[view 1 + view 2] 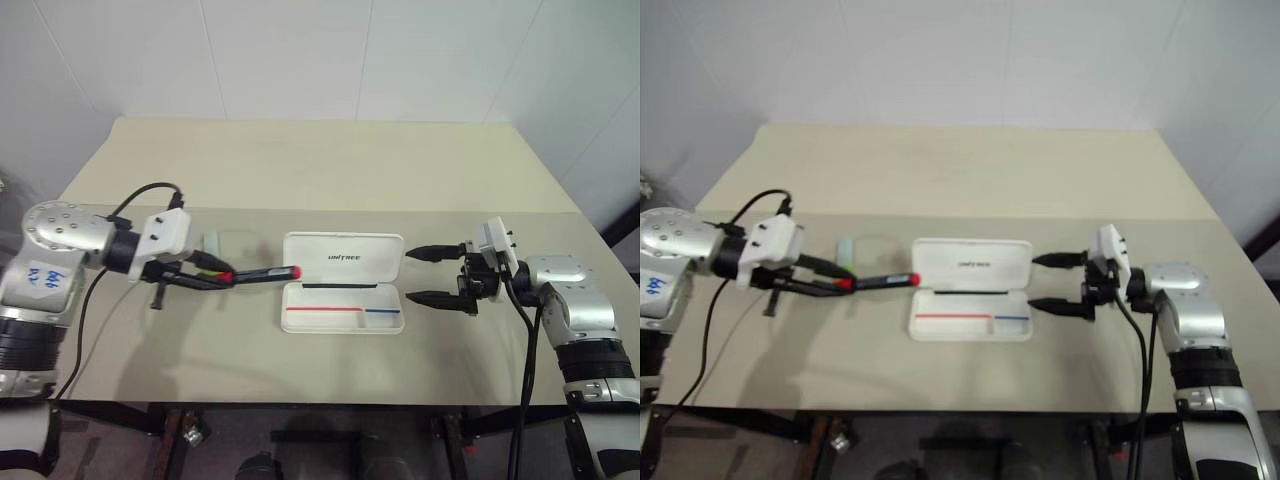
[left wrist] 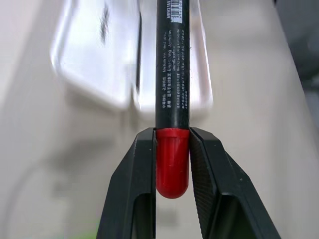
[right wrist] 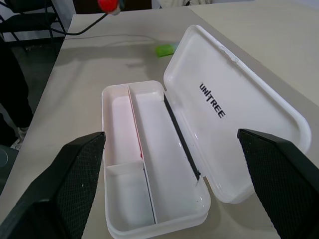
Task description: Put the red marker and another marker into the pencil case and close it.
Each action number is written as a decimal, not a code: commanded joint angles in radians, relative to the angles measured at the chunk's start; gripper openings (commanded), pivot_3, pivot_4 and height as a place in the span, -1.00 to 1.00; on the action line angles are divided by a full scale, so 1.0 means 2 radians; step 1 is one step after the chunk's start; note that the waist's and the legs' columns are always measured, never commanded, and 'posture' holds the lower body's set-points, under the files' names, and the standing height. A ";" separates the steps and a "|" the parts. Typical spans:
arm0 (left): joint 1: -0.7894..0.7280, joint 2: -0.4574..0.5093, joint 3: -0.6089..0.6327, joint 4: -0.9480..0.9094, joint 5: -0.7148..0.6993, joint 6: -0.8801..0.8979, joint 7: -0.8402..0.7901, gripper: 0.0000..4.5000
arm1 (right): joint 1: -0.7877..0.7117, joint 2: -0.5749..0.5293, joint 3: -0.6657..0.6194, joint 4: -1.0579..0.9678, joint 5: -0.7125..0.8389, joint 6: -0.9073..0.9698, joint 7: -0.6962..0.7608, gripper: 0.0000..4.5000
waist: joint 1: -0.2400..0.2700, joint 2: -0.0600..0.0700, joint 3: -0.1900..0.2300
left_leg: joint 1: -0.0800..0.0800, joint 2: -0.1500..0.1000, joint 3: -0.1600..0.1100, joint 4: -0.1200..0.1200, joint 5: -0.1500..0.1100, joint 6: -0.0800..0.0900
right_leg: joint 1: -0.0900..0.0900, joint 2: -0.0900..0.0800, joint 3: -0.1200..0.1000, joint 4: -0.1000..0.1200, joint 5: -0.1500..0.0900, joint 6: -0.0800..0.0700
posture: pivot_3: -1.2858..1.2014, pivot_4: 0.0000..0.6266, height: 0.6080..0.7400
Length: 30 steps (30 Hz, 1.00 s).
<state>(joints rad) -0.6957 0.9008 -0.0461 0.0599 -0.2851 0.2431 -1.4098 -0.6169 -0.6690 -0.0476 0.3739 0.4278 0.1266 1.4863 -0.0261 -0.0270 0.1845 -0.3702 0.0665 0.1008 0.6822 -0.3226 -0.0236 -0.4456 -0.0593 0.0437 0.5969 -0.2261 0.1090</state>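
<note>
The red marker (image 1: 262, 273) hangs short of the white pencil case (image 1: 343, 310), so it is too early to release. My left gripper moves the marker toward the case next.
My left gripper (image 1: 226, 277) is shut on the red marker (image 1: 262, 273) at its red cap, above the table, left of the pencil case. The black barrel points toward the case and its red end is close to the case's left edge. In the left wrist view the red cap (image 2: 172, 164) sits between the two black fingers. The white pencil case (image 1: 343, 310) lies open, its lid (image 3: 224, 109) with UNITREE lettering folded back. A green and whitish marker lies on the table behind my left gripper. My right gripper (image 1: 432, 276) stands open just right of the case.
The beige table (image 1: 300, 180) stretches far behind the case, and its front edge runs close below the case and both arms. A black cable (image 1: 150, 190) loops over my left wrist. White walls stand beyond the table.
</note>
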 commanded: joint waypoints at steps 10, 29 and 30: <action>-0.121 -0.126 -0.101 0.090 0.096 0.022 0.091 -0.74 | 0.015 0.008 -0.013 -0.023 0.002 -0.015 -0.024 1.00 | -0.001 0.000 0.000 | 0.000 0.000 0.000 0.000 0.000 0.000 | 0.000 0.001 0.001 0.000 0.000 0.001 | 0.03 -0.52 1.00; -0.146 -0.203 -0.165 0.105 0.142 0.074 0.097 -0.74 | 0.089 -0.006 -0.041 -0.100 0.018 0.001 -0.074 1.00 | -0.001 0.000 0.000 | -0.001 0.000 0.000 0.000 0.000 0.000 | 0.000 0.001 0.001 -0.002 0.001 0.002 | 0.03 -0.52 1.00; -0.146 -0.207 -0.168 0.106 0.144 0.074 0.099 -0.74 | 0.091 -0.006 -0.041 -0.102 0.019 0.002 -0.076 1.00 | -0.001 0.000 0.000 | -0.001 0.000 0.000 0.000 0.000 0.000 | 0.000 0.001 0.001 -0.002 0.001 0.002 | 0.03 -0.52 1.00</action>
<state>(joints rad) -0.9560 0.4897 -0.3795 0.2849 -0.0081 0.3892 -1.2200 -0.4412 -0.6644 -0.0943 0.2027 0.4422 0.1328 1.3429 -0.0273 -0.0270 0.1845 -0.3713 0.0660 0.0999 0.6822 -0.3222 -0.0234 -0.4453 -0.0577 0.0468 0.5925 -0.2243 0.1124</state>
